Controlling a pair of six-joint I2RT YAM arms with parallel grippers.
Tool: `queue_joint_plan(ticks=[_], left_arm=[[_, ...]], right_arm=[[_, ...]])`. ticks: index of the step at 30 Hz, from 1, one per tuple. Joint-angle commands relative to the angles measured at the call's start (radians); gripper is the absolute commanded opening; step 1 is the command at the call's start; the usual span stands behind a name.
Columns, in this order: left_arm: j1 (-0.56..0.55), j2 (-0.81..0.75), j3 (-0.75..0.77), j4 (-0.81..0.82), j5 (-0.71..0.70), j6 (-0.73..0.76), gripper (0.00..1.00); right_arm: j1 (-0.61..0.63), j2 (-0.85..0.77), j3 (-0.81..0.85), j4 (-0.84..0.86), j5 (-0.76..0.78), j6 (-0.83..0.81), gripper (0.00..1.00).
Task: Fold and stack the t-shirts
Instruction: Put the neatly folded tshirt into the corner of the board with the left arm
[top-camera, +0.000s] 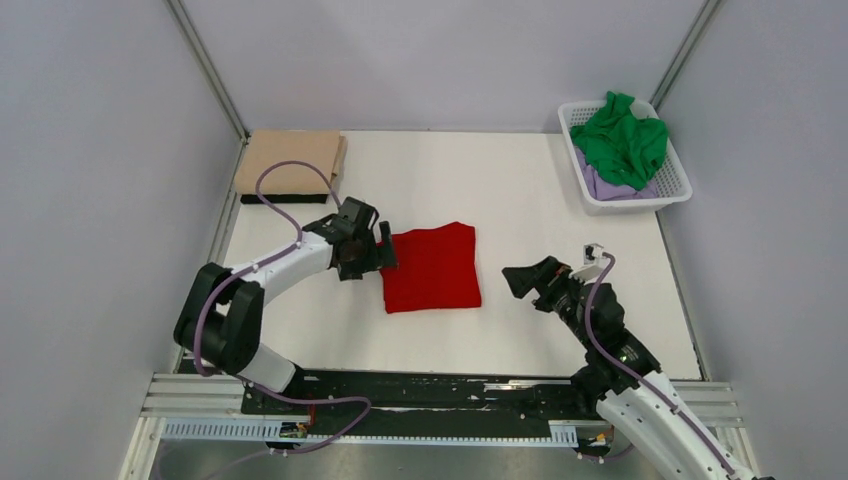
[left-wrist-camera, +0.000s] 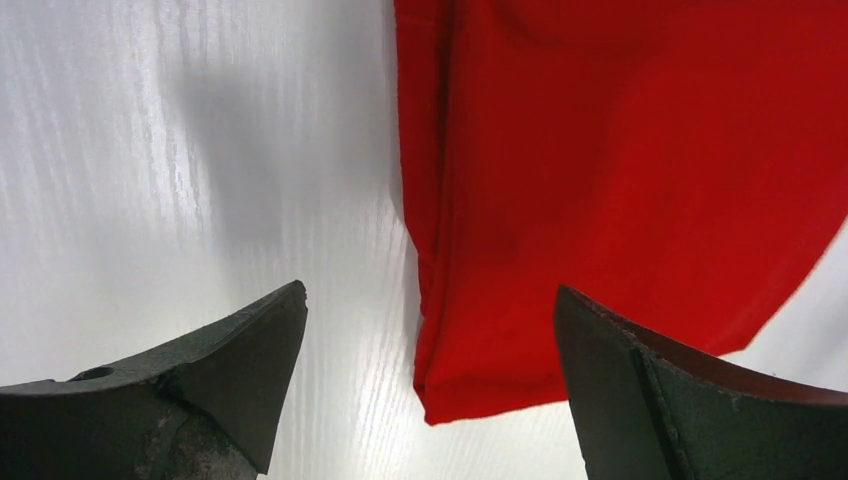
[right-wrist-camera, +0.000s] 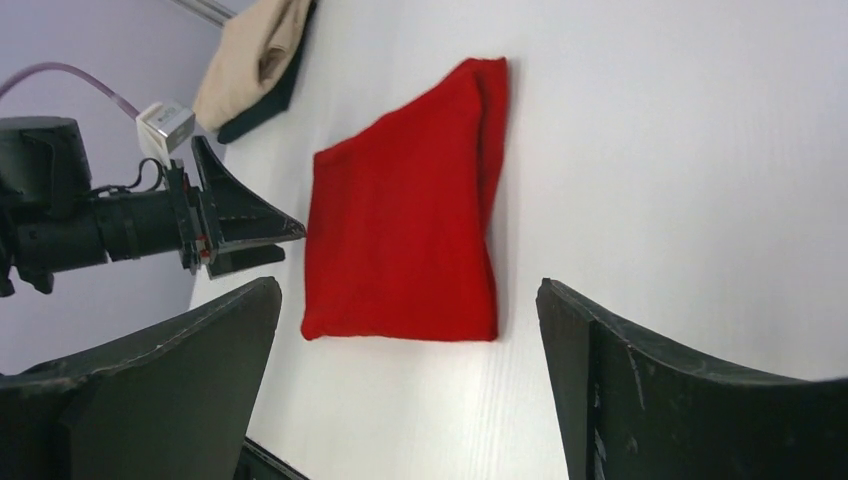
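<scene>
My left gripper grabs the folded red t-shirt by its edge toward the tan-beige stack (top-camera: 393, 241) (left-wrist-camera: 434, 366) next, so the rest trails flat for stacking.
A bright red t-shirt (top-camera: 432, 266) lies folded into a flat square in the middle of the white table; it also shows in the left wrist view (left-wrist-camera: 620, 180) and the right wrist view (right-wrist-camera: 405, 240). My left gripper (top-camera: 385, 252) is open and empty at the shirt's left edge, its jaws astride the corner (left-wrist-camera: 430, 350). My right gripper (top-camera: 520, 280) is open and empty, a short way right of the shirt (right-wrist-camera: 410, 330). A folded tan-beige t-shirt (top-camera: 288, 162) lies at the back left. A green t-shirt (top-camera: 622, 140) lies crumpled over a pale lilac one (top-camera: 605, 186) in the basket.
The white lattice basket (top-camera: 676, 182) stands at the back right corner. The tan shirt rests on a black slab (top-camera: 284, 198). Grey walls and metal posts enclose the table. A black rail (top-camera: 430, 392) runs along the near edge.
</scene>
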Motion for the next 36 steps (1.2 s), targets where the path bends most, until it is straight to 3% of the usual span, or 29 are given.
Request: queue_joint_plan(ticks=[1, 5, 11, 15, 17, 19, 27, 30, 36], left_arm=[[0.000, 0.112, 0.067, 0.017, 0.019, 0.020, 1.00], [-0.004, 0.201, 0.070, 0.091, 0.114, 0.013, 0.97], [-0.062, 0.314, 0.109, 0.101, 0.111, -0.015, 0.77], [-0.121, 0.401, 0.172, 0.026, 0.027, -0.027, 0.49], [-0.144, 0.445, 0.230, -0.051, -0.055, -0.028, 0.22], [-0.164, 0.482, 0.304, -0.171, -0.166, -0.025, 0.02], [-0.177, 0.562, 0.639, -0.385, -0.603, 0.150, 0.00], [-0.175, 0.594, 0.746, -0.360, -0.783, 0.319, 0.00], [-0.095, 0.595, 0.842, -0.240, -0.925, 0.606, 0.00]], right_arm=[[0.002, 0.006, 0.016, -0.150, 0.036, -0.040, 1.00], [0.002, 0.078, 0.034, -0.195, 0.082, -0.053, 1.00], [0.001, 0.199, 0.046, -0.198, 0.131, -0.057, 1.00], [0.000, 0.254, 0.046, -0.198, 0.139, -0.050, 1.00], [0.001, 0.263, 0.044, -0.196, 0.142, -0.051, 1.00], [0.001, 0.266, 0.044, -0.192, 0.139, -0.063, 1.00], [0.000, 0.259, 0.031, -0.187, 0.188, -0.066, 1.00], [-0.001, 0.261, 0.030, -0.186, 0.204, -0.062, 1.00], [0.000, 0.273, 0.028, -0.184, 0.228, -0.051, 1.00]])
